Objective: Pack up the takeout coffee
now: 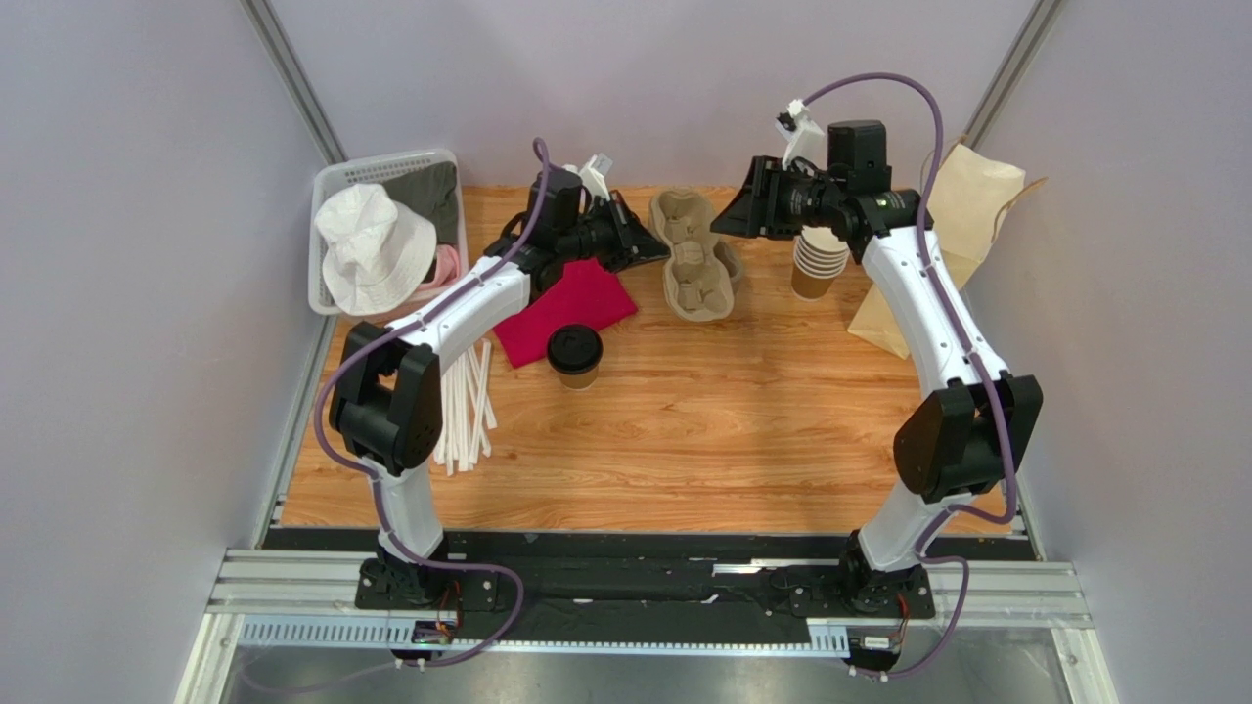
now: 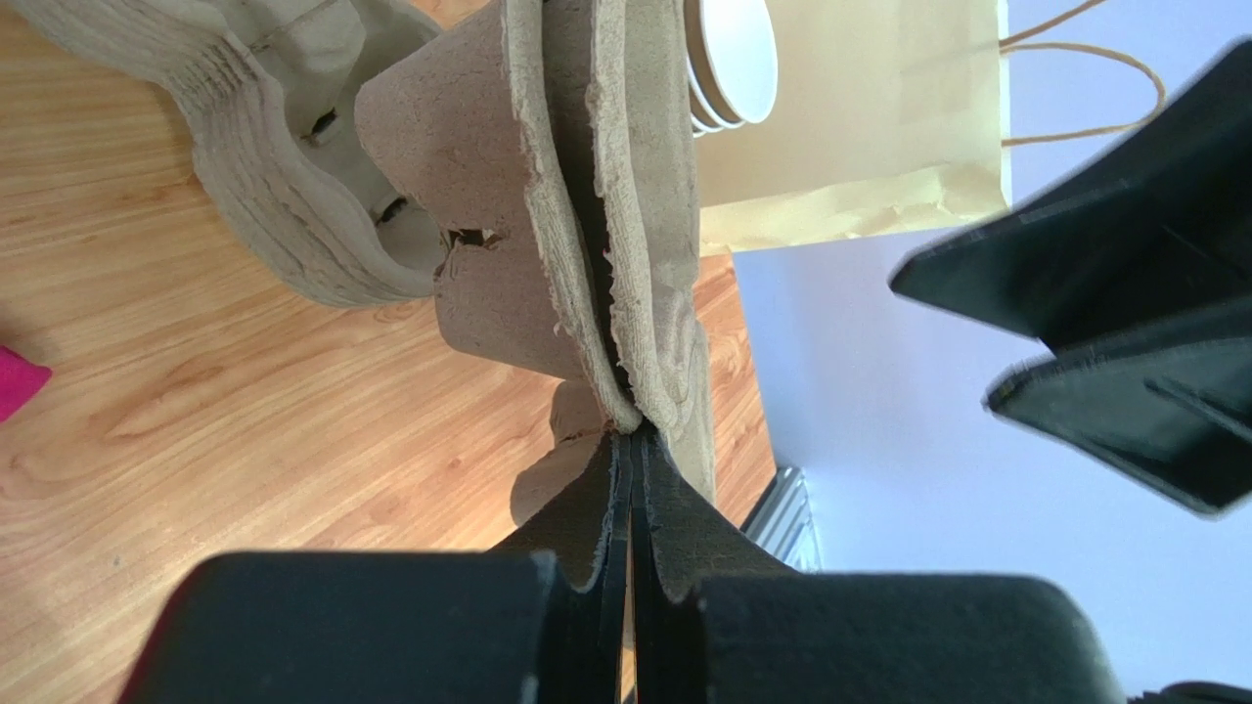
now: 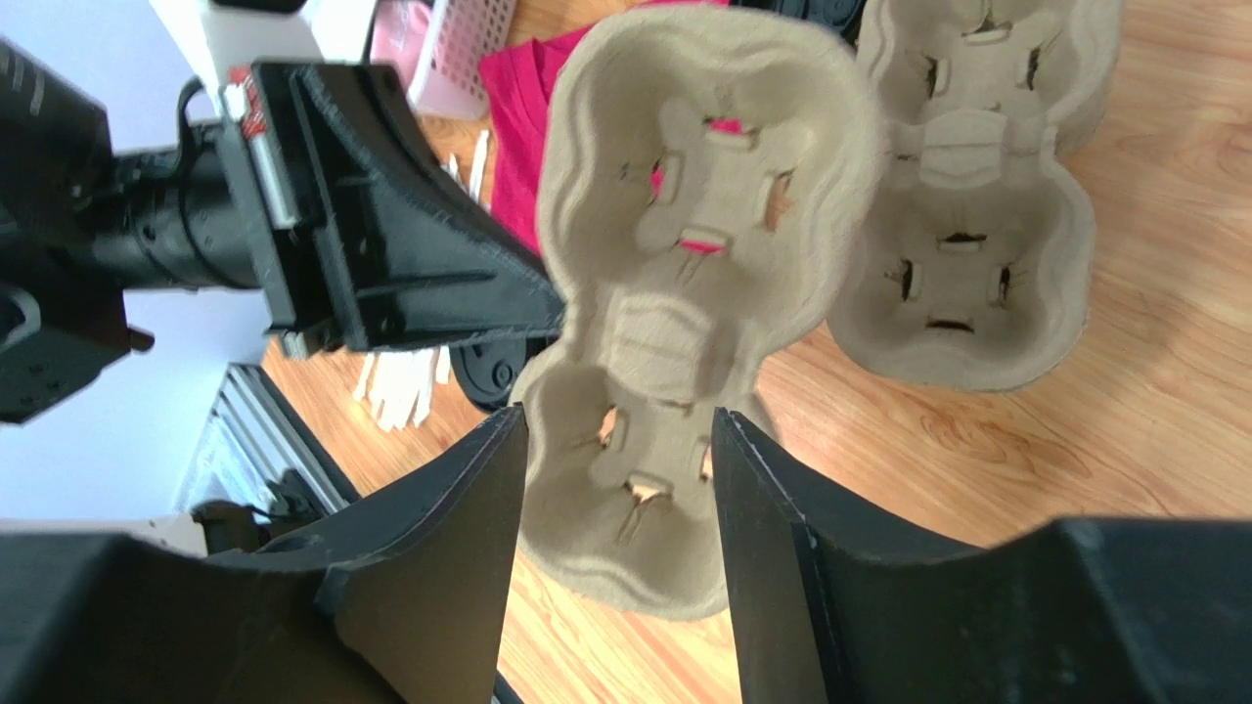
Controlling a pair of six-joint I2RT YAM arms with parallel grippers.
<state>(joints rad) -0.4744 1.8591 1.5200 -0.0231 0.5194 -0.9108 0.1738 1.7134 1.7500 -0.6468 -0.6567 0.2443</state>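
The robot's right gripper should grab the pulp carrier by the rim of its near socket [image 1: 704,305] [image 3: 625,591], which leaves the sockets free to take coffee.
The takeout coffee [image 1: 575,352], a brown cup with a black lid, stands on the table in front of the red cloth, apart from both grippers. My left gripper [image 1: 654,247] [image 2: 635,433] is shut on the edges of two nested pulp cup carriers [image 1: 681,217] [image 2: 515,220] [image 3: 706,220] and holds them lifted above the table at the back. My right gripper [image 1: 723,220] [image 3: 617,426] faces them from the other side. It is open, its fingertips still short of the carriers' open face.
A stack of pulp carriers [image 1: 703,282] [image 3: 970,220] lies under the lifted ones. Lidless paper cups [image 1: 819,261] and a paper bag [image 1: 955,235] are at the back right. A red cloth [image 1: 566,311], white straws [image 1: 470,411] and a basket [image 1: 335,184] with a white hat are on the left.
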